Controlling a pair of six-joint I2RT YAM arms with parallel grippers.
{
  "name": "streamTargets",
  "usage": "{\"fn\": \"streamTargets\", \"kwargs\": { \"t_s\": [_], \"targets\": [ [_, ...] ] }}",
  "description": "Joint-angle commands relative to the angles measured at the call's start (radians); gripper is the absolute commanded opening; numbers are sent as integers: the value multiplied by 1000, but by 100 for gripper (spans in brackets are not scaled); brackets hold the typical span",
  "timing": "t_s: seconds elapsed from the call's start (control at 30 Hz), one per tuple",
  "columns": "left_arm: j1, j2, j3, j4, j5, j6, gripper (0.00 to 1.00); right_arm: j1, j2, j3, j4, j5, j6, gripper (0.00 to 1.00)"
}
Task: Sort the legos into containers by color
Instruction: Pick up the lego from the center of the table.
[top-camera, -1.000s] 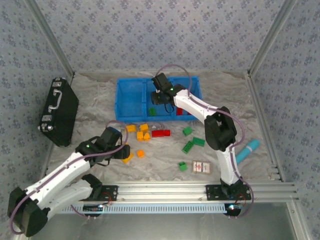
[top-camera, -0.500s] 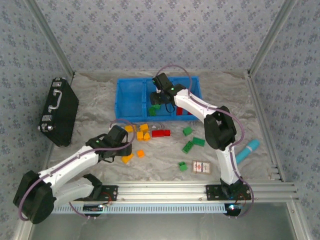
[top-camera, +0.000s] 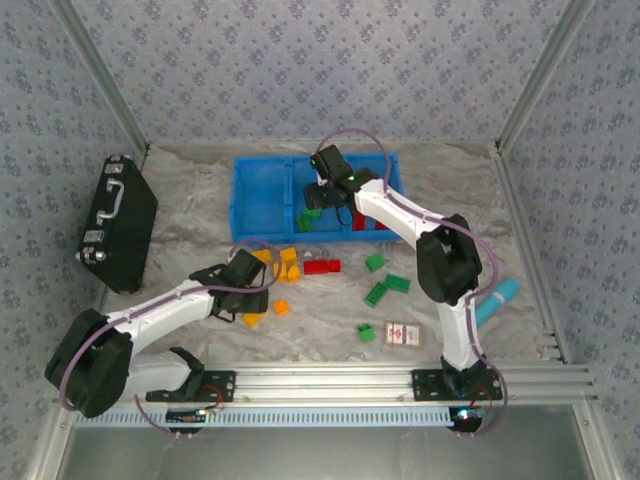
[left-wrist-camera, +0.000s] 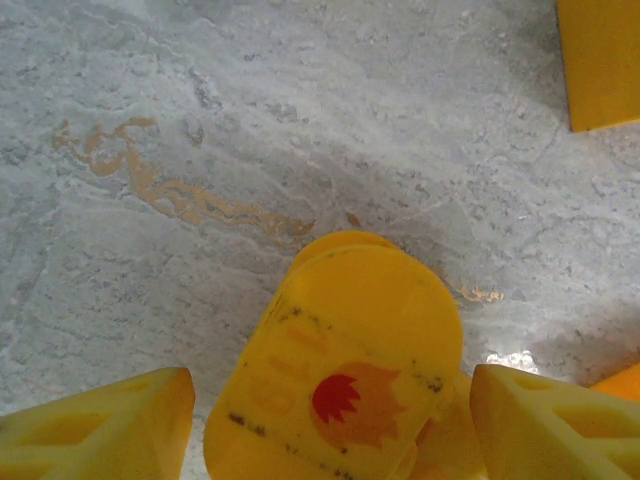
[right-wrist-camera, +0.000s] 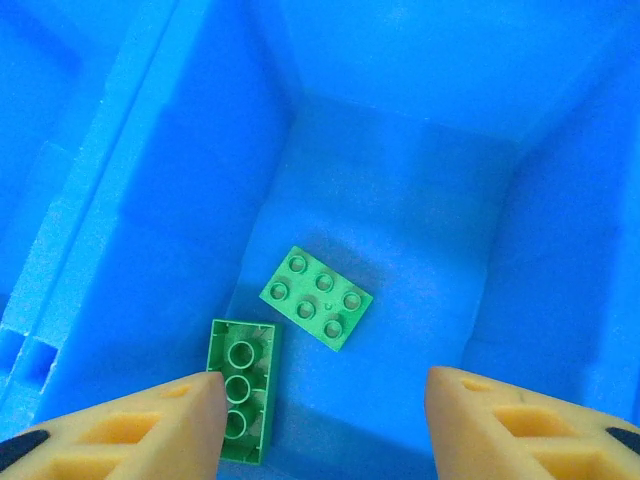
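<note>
The left gripper should close on the lego, as its fingers are down on either side of the flame-print yellow lego (top-camera: 252, 319).
My left gripper (left-wrist-camera: 330, 405) is open low over the table, its fingers standing apart on either side of a yellow rounded lego (left-wrist-camera: 345, 350) with a red flame print. In the top view this gripper (top-camera: 256, 298) is beside a yellow lego (top-camera: 252, 319). My right gripper (right-wrist-camera: 325, 400) is open above the middle container of the blue bin (top-camera: 262, 200). Two green legos lie loose on that container's floor, one studs up (right-wrist-camera: 317, 298) and one upside down (right-wrist-camera: 240, 385) by my left finger. Red legos (top-camera: 372, 222) lie in the right container.
Orange-yellow legos (top-camera: 287, 265), a red lego (top-camera: 322, 266) and green legos (top-camera: 386, 287) lie scattered in front of the bin. A red-and-white card box (top-camera: 401, 334) and a teal stick (top-camera: 497, 300) are at the right. A black case (top-camera: 118, 222) stands at the left.
My right gripper has opened and a green lego now lies free in the middle container. My left arm has reached further right, over the yellow lego.
</note>
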Motion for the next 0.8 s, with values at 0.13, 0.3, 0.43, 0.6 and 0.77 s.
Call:
{"fn": "streamTargets", "kwargs": {
  "t_s": [0.13, 0.3, 0.43, 0.6, 0.77],
  "targets": [
    [4, 53, 9, 60, 7, 0, 62, -17, -82, -58, 13, 13, -27, 56],
    [4, 96, 24, 70, 13, 9, 47, -25, -121, -106, 13, 28, -27, 56],
    [4, 124, 42, 67, 8, 22, 39, -26, -188, -168, 5, 45, -35, 57],
    [6, 111, 102, 29, -12, 53, 33, -28, -315, -282, -51, 62, -49, 57],
    [8, 84, 295, -93, -73, 140, 32, -28, -479, -455, -99, 91, -3, 57]
  ]
}}
